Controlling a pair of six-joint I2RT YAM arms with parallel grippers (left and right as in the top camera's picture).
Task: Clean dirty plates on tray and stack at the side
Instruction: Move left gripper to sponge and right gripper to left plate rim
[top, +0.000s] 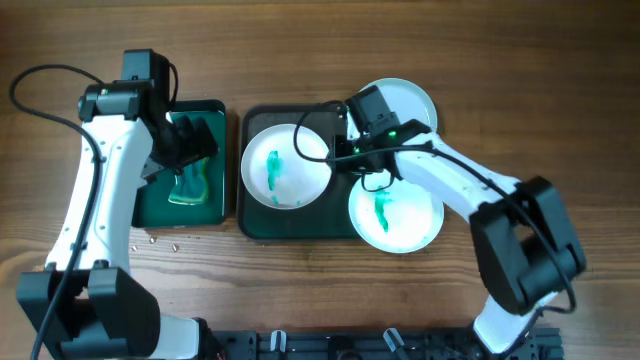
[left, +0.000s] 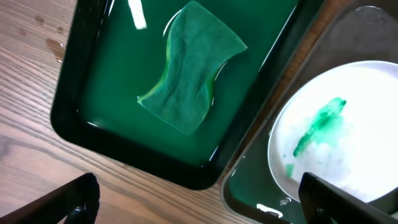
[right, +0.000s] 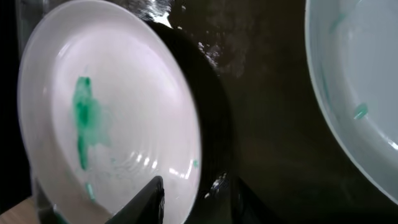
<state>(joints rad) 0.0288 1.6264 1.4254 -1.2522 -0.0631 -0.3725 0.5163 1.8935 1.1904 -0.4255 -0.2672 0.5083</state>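
I should next pinch the green sponge with my left gripper across its narrow middle (top: 192, 173) (left: 192, 67), with the dark side toward me, so the sponge's bottom stays free to wipe plates.
Three white plates show in the overhead view. One with a green streak (top: 283, 170) lies at the left in the large dark tray (top: 300, 226). Another streaked plate (top: 397, 215) overhangs the tray's front right, and a third (top: 405, 100) sits at the back right. My right gripper (top: 338, 152) is narrowed over the left plate's right rim, one finger on its face and one outside, in the right wrist view (right: 199, 202). That plate (right: 99, 118) fills the view's left; another plate (right: 357, 81) is at right. My left gripper (top: 190, 140) is open and empty.
A smaller dark tray (top: 150, 205) holding a green sponge (top: 188, 180) stands left of the large tray. In the left wrist view the sponge (left: 189, 68) lies ahead of my open fingers (left: 199, 202), with the streaked plate (left: 348, 137) at right. Small drops of water (top: 150, 240) lie on the wooden table.
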